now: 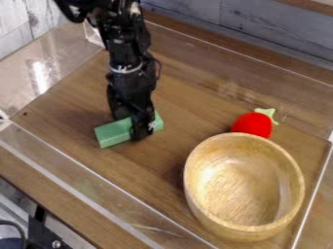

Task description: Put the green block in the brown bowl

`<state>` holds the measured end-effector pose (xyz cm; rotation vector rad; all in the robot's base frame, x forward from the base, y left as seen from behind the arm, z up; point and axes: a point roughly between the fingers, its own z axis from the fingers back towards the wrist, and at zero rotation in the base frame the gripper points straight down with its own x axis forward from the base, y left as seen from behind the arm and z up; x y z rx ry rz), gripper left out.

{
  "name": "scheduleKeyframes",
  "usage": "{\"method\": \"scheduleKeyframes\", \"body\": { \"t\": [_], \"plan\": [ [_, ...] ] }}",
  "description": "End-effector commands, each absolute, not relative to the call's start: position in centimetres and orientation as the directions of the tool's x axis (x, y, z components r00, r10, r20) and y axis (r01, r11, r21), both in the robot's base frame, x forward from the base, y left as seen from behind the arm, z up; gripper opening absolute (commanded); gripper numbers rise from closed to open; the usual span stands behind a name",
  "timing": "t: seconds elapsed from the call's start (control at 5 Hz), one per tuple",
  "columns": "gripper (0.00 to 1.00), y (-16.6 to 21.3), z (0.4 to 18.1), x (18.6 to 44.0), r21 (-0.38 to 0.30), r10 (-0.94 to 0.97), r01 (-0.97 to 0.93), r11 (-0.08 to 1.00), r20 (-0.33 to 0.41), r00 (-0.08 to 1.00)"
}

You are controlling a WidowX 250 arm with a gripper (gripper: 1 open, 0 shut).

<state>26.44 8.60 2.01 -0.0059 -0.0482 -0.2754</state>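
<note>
My gripper grabs the block across its middle (130, 129) next, to put the green block in the brown bowl (196, 190).
The green block (115, 132) lies flat on the wooden table, left of centre. My gripper (135, 124) points straight down over the block's right half, open, its black fingers straddling the block down near the table surface. The block's right end is partly hidden behind the fingers. The brown bowl (196, 190) stands at the lower right, with nothing visible inside it.
A red round toy with a light green leafy top (255, 123) sits just behind the bowl on the right. A clear plastic wall (78, 185) rims the table along its front and left sides.
</note>
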Motion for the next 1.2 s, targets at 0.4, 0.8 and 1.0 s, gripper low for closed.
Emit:
{"method": "scheduleKeyframes", "body": {
  "t": [0.4,0.8,1.0],
  "plan": [
    [1.0,7.9,2.9,26.0,-0.032,-0.261,0.264,0.964,0.07,0.963],
    [1.0,8.9,3.2,25.1,-0.065,-0.283,0.286,0.956,0.059,0.957],
    [1.0,9.3,3.3,24.7,-0.082,-0.28,0.284,0.955,0.052,0.958]
  ]
}}
